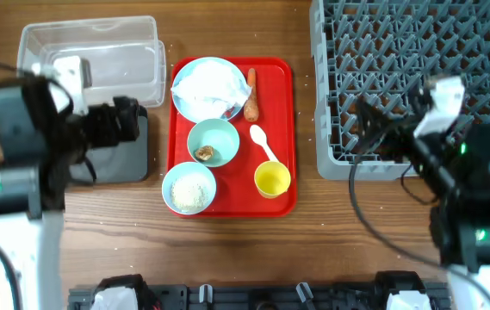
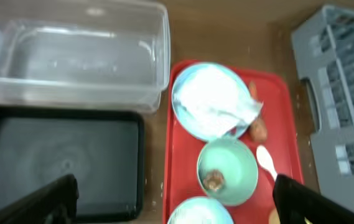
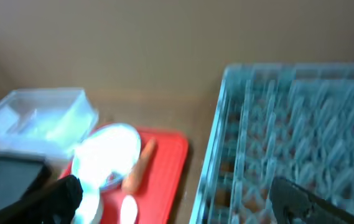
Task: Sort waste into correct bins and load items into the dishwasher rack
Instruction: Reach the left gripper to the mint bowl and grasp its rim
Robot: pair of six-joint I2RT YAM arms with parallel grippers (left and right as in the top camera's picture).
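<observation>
The mint-green bowl will be picked up next by its rim (image 1: 189,139) with my left gripper. Its scrap will then be tipped into the black tray (image 1: 120,155).
On the red tray (image 1: 283,138) lie a pale blue plate with crumpled wrapper paper (image 1: 210,88), an orange carrot (image 1: 251,96), a mint-green bowl (image 1: 213,143) holding a brown scrap (image 1: 203,153), a pale blue bowl of rice (image 1: 189,188), a white spoon (image 1: 263,141) and a yellow cup (image 1: 272,179). The clear tub (image 1: 98,53) and black tray (image 1: 120,155) sit at left; the grey rack (image 1: 408,77) at right. My left gripper (image 2: 173,202) is open and empty above the black tray's right edge. My right gripper (image 3: 183,196) is open and empty over the rack's front left.
The left arm body (image 1: 29,146) covers part of the black tray. The right arm (image 1: 460,172) overhangs the rack's front edge. Bare wooden table lies in front of the red tray and between tray and rack.
</observation>
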